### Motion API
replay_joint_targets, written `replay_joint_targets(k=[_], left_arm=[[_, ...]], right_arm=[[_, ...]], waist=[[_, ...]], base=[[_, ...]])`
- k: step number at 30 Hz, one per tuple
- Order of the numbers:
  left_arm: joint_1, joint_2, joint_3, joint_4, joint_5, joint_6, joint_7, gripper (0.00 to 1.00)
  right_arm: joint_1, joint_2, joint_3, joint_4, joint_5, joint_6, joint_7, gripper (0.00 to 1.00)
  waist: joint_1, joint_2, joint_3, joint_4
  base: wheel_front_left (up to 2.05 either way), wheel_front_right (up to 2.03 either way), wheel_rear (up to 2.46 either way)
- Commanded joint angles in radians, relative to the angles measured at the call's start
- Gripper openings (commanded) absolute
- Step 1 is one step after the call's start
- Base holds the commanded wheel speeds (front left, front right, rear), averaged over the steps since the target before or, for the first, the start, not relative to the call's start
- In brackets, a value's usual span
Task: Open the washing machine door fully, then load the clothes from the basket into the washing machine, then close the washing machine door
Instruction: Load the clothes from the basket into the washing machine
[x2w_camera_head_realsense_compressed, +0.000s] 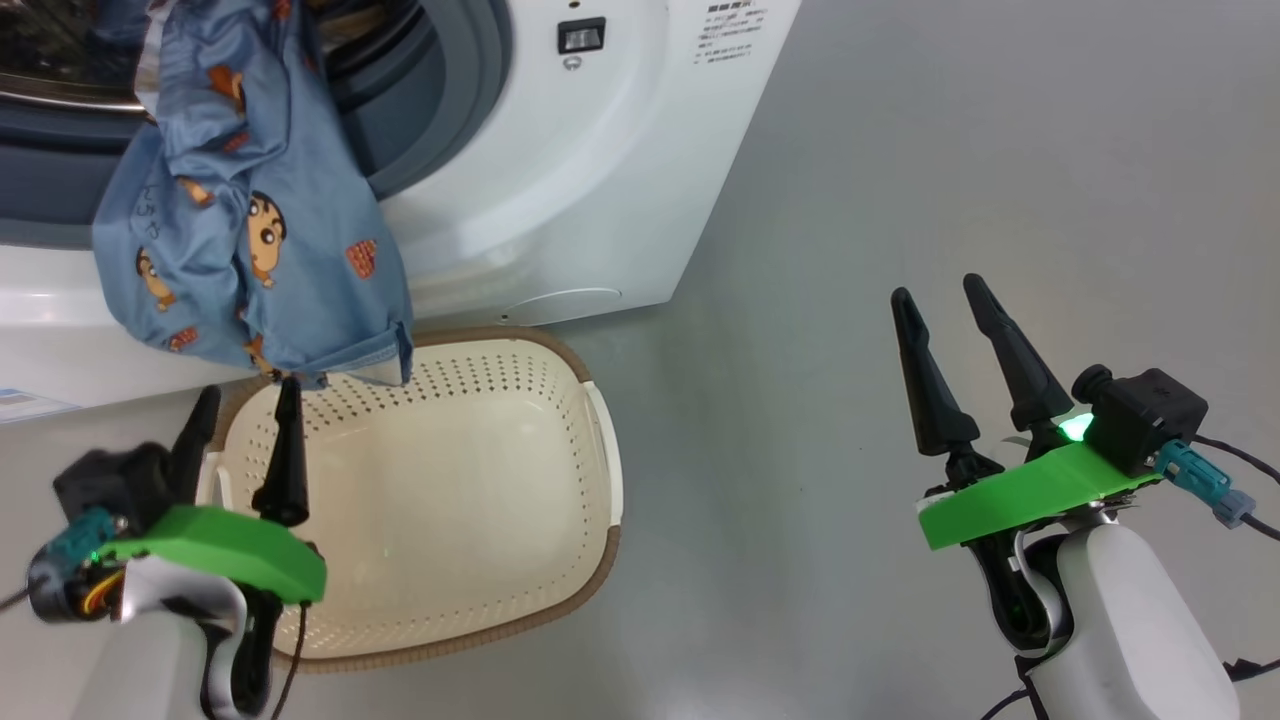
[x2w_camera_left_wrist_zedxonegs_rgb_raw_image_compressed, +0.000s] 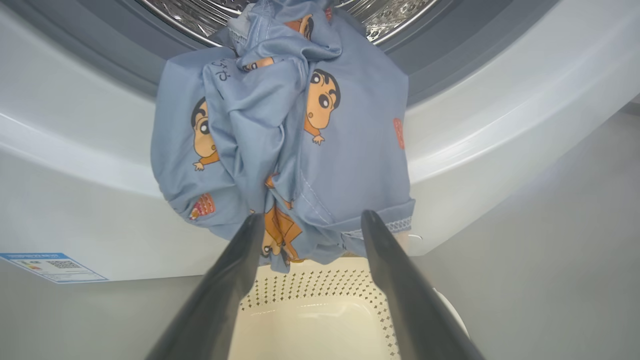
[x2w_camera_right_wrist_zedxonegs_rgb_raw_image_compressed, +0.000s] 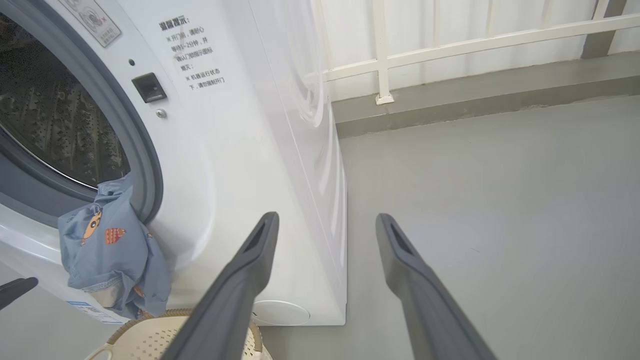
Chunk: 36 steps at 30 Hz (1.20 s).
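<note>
My left gripper should next grab the clothes (x2w_camera_head_realsense_compressed: 250, 230) by their lower edge (x2w_camera_head_realsense_compressed: 270, 360), because it hangs free over the basket while the rest of the clothes drapes against the machine.
Blue printed clothes (x2w_camera_head_realsense_compressed: 250, 230) hang out of the washing machine (x2w_camera_head_realsense_compressed: 600, 150) mouth, draping over its lower rim and front down to the basket (x2w_camera_head_realsense_compressed: 600, 470). The cream basket stands on the floor against the machine, nothing lying in it. My left gripper (x2w_camera_head_realsense_compressed: 245, 395) is open above the basket's near-left part, fingertips just below the hanging hem; in the left wrist view the clothes (x2w_camera_left_wrist_zedxonegs_rgb_raw_image_compressed: 290, 150) hang just beyond the spread fingers (x2w_camera_left_wrist_zedxonegs_rgb_raw_image_compressed: 235, 270). My right gripper (x2w_camera_head_realsense_compressed: 935, 290) stands open over bare floor to the machine's right. The door is out of view. The clothes (x2w_camera_right_wrist_zedxonegs_rgb_raw_image_compressed: 110, 250) also appear in the right wrist view.
A blue label sticker (x2w_camera_left_wrist_zedxonegs_rgb_raw_image_compressed: 50, 267) sits low on the machine's front. Grey floor (x2w_camera_head_realsense_compressed: 950, 150) stretches to the right of the machine. A white railing (x2w_camera_right_wrist_zedxonegs_rgb_raw_image_compressed: 450, 45) and a low kerb run behind it. The door latch (x2w_camera_head_realsense_compressed: 580, 35) is on the opening's right.
</note>
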Motion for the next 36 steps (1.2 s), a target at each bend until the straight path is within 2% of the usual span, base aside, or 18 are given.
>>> replay_joint_targets(k=[1,16,25,36], left_arm=[[-0.042,0.032,0.022,0.010,-0.011,-0.008,0.007,1.00],[-0.292,0.063,-0.038,0.387,-0.033,-0.036,0.054,1.00],[-0.446,0.064,-0.058,0.587,-0.063,-0.043,0.017,1.00],[-0.566,0.069,-0.083,0.722,-0.072,-0.045,-0.051,1.00]], right_arm=[[0.009,0.003,0.025,-0.024,-0.006,0.002,-0.012,1.00],[0.000,0.016,0.040,-0.028,0.007,0.002,-0.012,1.00],[-0.017,0.026,0.043,-0.034,0.009,0.002,-0.012,1.00],[-0.028,0.035,0.040,-0.038,0.009,0.002,-0.012,1.00]], waist=[[0.0000,0.0000,0.003,-0.006],[0.0000,0.0000,0.040,-0.049],[0.0000,0.0000,0.085,-0.071],[0.0000,0.0000,0.114,-0.080]], base=[[0.00,0.00,0.00],[0.00,0.00,0.00],[0.00,0.00,0.00],[0.00,0.00,0.00]])
